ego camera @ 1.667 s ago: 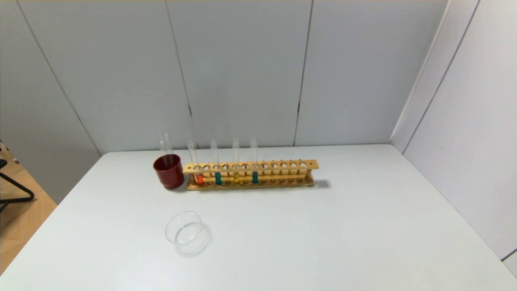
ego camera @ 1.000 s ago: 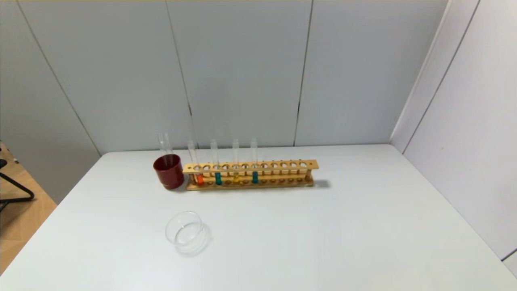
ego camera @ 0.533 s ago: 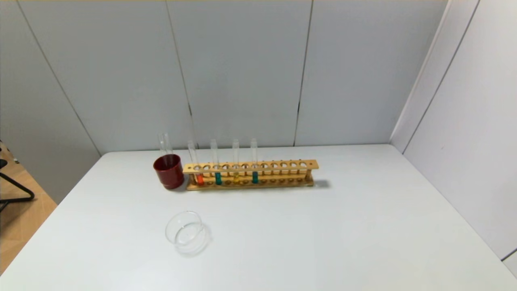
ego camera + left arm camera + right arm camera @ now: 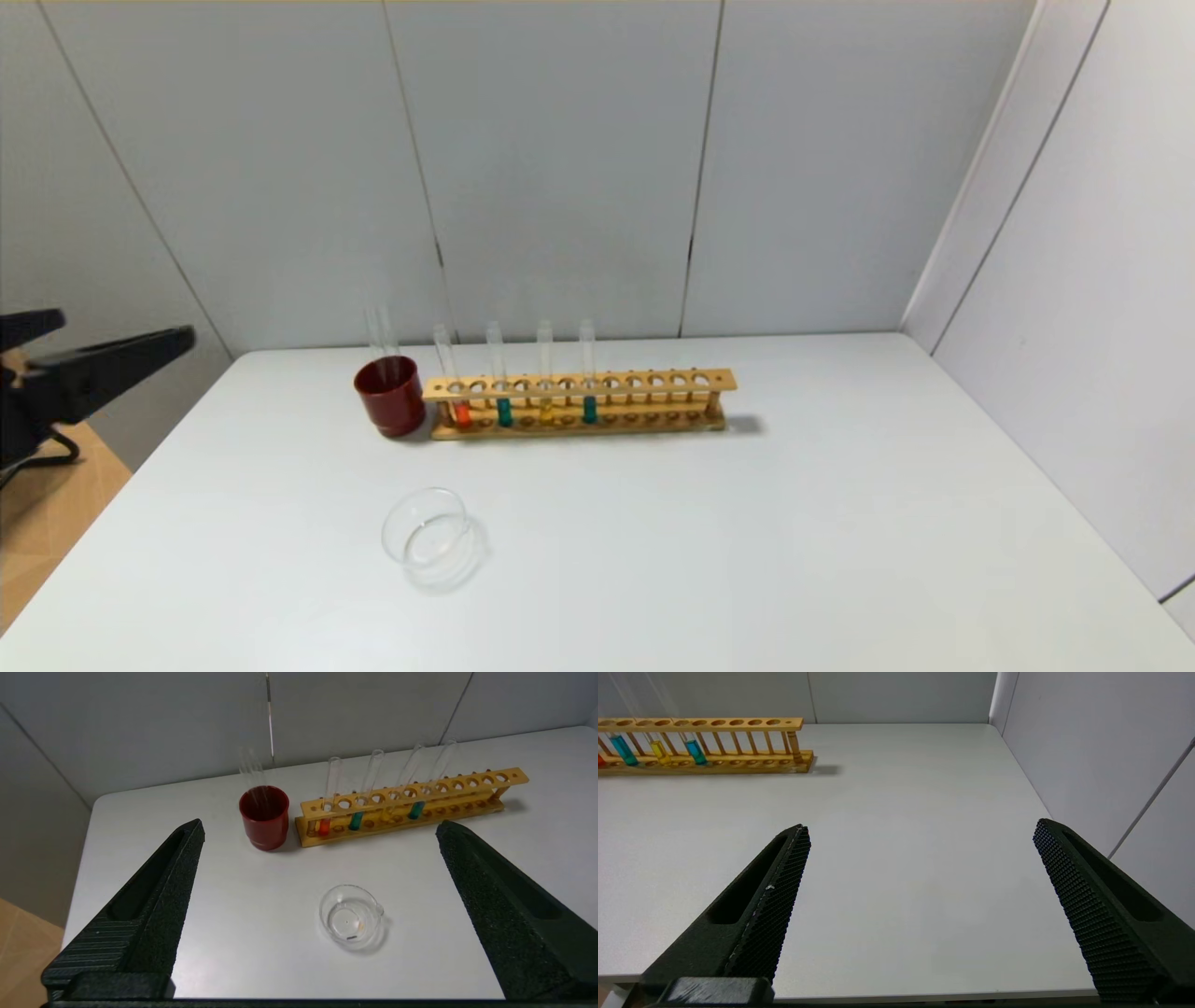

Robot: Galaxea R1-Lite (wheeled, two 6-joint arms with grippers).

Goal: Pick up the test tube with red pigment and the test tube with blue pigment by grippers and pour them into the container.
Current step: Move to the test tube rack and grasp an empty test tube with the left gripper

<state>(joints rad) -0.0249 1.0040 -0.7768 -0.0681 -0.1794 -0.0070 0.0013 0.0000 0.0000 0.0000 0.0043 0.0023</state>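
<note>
The left gripper grabs the red test tube by its bare upper part (image 4: 445,352) (image 4: 332,781) next, since the wooden rack surrounds the tube's lower half.
The test tube with red pigment (image 4: 461,413) stands at the left end of a wooden rack (image 4: 653,381); it also shows in the left wrist view (image 4: 323,826). The test tube with blue pigment (image 4: 589,410) stands fourth in the row, and it shows in the left wrist view (image 4: 415,810) too. The clear glass container (image 4: 431,537) sits on the table in front of the rack, left of centre. My left gripper (image 4: 126,327) is open and empty, in the air at the far left, off the table's left edge. My right gripper (image 4: 922,826) is open and empty over the near right of the table.
A dark red cup (image 4: 390,397) with empty glass tubes stands against the rack's left end. A teal-green tube (image 4: 504,412) and a yellow tube (image 4: 546,411) stand between the red and blue ones. Grey walls close the back and right.
My left gripper has come into the head view at the left edge; it was out of sight before. The tubes, rack, cup and dish have not moved.
</note>
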